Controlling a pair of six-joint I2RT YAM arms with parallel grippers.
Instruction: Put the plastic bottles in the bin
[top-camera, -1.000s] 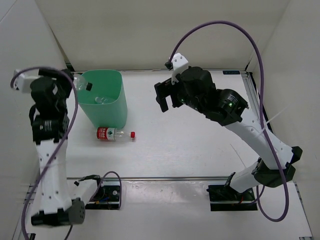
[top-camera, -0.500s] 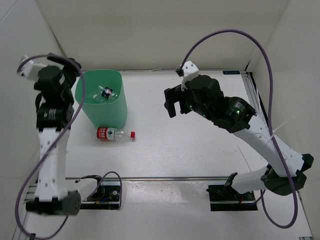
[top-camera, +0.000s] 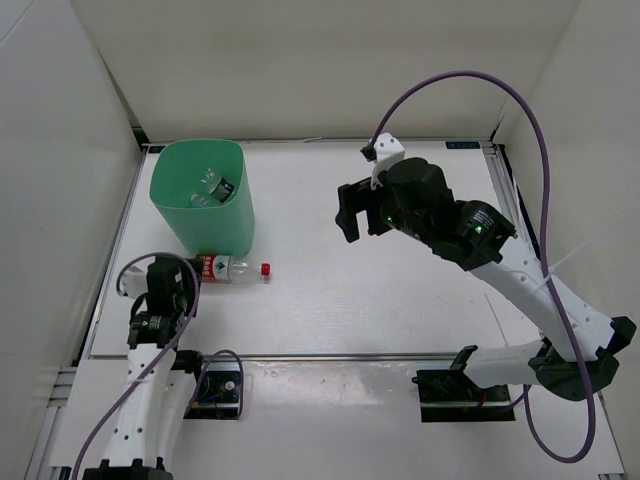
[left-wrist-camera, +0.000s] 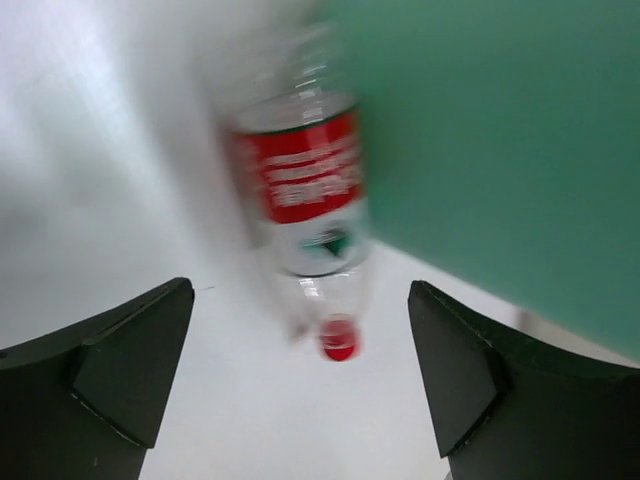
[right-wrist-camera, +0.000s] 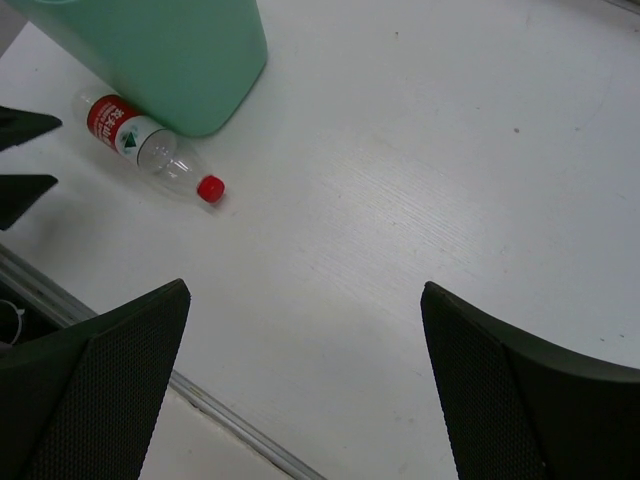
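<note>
The red-labelled bottle has gaps beside it between my left gripper's wide-open fingers, so it would stay lying by the bin (top-camera: 232, 215) if I lifted my left gripper now.
One plastic bottle (top-camera: 228, 268) with a red label and red cap lies on the table against the foot of the mint-green bin (top-camera: 232, 215). In the left wrist view this bottle (left-wrist-camera: 305, 180) is blurred, its cap (left-wrist-camera: 338, 338) pointing toward me, with the bin (left-wrist-camera: 500, 150) to its right. My left gripper (top-camera: 188, 272) is low at the bottle's base end, open, its fingers (left-wrist-camera: 110, 370) empty. Inside the bin lie clear bottles (top-camera: 214, 186). My right gripper (top-camera: 348, 213) hangs open and empty above mid-table. From there I see the bottle (right-wrist-camera: 150, 145) and the bin (right-wrist-camera: 170, 50).
White walls enclose the table on the left, back and right. A metal rail (top-camera: 300, 355) runs along the near edge. A purple cable (top-camera: 470, 85) loops above the right arm. The left gripper's fingertips (right-wrist-camera: 20, 125) show at the left edge of the right wrist view.
My left gripper opened at the bin's rim and a bottle fell into the bin. The left arm then swung down to the table beside the red-labelled bottle. The right arm drifted slightly right.
</note>
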